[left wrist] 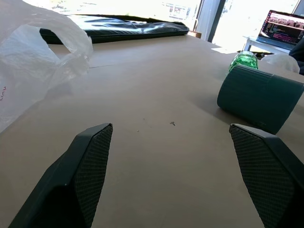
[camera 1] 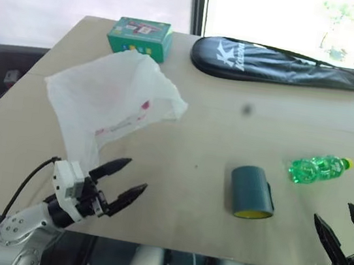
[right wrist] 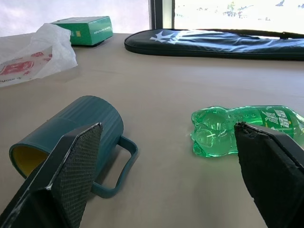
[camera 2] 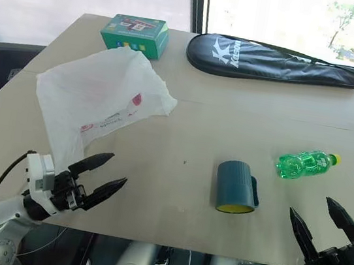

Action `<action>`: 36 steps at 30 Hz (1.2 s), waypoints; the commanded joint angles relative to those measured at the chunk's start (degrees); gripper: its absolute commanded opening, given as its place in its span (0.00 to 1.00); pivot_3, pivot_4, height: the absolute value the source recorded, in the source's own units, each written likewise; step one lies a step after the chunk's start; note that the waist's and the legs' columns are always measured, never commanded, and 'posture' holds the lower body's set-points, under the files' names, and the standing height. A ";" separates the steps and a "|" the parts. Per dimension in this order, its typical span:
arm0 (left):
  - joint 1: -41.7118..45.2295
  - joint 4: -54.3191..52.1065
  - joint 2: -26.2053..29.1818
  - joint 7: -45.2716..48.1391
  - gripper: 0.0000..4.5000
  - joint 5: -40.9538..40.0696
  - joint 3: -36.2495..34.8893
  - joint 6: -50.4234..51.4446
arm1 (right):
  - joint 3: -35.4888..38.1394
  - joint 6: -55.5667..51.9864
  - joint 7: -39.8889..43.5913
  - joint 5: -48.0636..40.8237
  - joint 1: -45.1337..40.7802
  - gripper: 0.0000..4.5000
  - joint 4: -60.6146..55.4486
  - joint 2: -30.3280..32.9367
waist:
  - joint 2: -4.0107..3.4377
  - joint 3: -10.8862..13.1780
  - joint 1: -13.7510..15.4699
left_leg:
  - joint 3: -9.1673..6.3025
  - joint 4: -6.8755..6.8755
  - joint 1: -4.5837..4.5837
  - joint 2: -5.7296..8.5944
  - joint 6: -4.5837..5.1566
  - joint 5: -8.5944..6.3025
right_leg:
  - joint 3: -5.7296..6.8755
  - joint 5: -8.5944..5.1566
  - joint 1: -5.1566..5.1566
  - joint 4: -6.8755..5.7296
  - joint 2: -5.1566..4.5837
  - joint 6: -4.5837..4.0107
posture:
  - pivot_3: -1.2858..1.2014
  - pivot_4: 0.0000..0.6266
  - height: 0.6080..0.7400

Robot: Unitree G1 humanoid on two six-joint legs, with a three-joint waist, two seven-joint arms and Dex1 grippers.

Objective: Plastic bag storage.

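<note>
My left gripper picks up the plastic bag by its raised mouth edge point(camera 1: 179, 109) next, since the rest of the film point(camera 1: 106, 93) lies slack on the tabletop.
The plastic bag point(camera 1: 112, 100), thin, crinkled and translucent white with faint red print, lies loosely spread on the left half of the tan table point(camera 1: 204, 130). Its lower tail reaches toward the front edge. My left gripper point(camera 1: 136, 174) hovers at the front left, just right of that tail, open with nothing between its fingers. In the left wrist view the bag point(left wrist: 33, 57) sits off to one side of the open jaws. My right gripper point(camera 1: 333, 211) is at the front right edge, open and empty, far from the bag.
A teal mug point(camera 1: 251, 192) with a yellow inside lies on its side at front centre-right. A green plastic bottle point(camera 1: 317, 169) lies beyond the right gripper. At the back stand a green box point(camera 1: 139, 37) and a long black racket cover point(camera 1: 279, 64).
</note>
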State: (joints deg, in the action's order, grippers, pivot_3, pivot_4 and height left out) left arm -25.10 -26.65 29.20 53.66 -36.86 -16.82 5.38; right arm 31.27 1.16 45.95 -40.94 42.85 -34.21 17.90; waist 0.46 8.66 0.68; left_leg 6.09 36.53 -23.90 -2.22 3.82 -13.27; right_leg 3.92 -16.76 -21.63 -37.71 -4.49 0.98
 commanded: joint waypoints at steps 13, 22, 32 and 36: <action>20.53 -9.30 2.58 -28.15 0.91 18.34 7.83 14.79 | -3.85 -7.25 -14.86 -1.68 -10.48 1.00 -7.94 0.37 | 0.05 -0.03 0.02 | 0.03 0.12 0.00 0.05 -0.10 0.25 | 0.00 0.14 0.05 -0.19 0.06 0.23 | 0.52 0.24 1.00; 21.87 1.98 4.68 -25.50 0.91 19.99 0.82 7.52 | -7.50 -8.38 -9.98 3.52 -13.40 1.00 -7.61 11.08 | 0.14 -0.02 0.10 | 0.15 0.04 0.07 -0.05 0.05 0.28 | -0.10 0.13 0.03 -0.19 0.20 0.23 | 0.52 0.24 1.00; 24.81 10.68 6.25 -31.39 0.91 33.59 2.48 3.48 | -11.72 0.03 4.87 7.13 -15.36 1.00 -3.77 14.50 | 0.37 0.00 0.27 | 0.16 0.13 0.05 -0.04 0.05 0.28 | -0.09 0.15 0.05 -0.18 0.19 0.26 | 0.52 0.24 1.00; 27.67 11.47 6.29 -31.50 0.91 36.92 6.14 5.39 | -11.21 0.67 8.02 6.84 -16.25 1.00 -2.64 16.38 | 0.37 -0.01 0.17 | 0.16 0.13 0.06 -0.04 0.03 0.30 | -0.09 0.16 0.06 -0.20 0.18 0.25 | 0.52 0.24 1.00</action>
State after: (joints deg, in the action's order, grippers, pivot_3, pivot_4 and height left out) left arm 1.45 -14.63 35.16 22.72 -1.39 -11.58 10.22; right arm 18.94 0.43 52.49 -33.69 27.07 -36.14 33.50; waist 0.83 8.66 0.85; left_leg 6.26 36.67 -23.83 -2.25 3.85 -12.97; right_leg 3.83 -16.60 -21.57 -37.92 -4.31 1.23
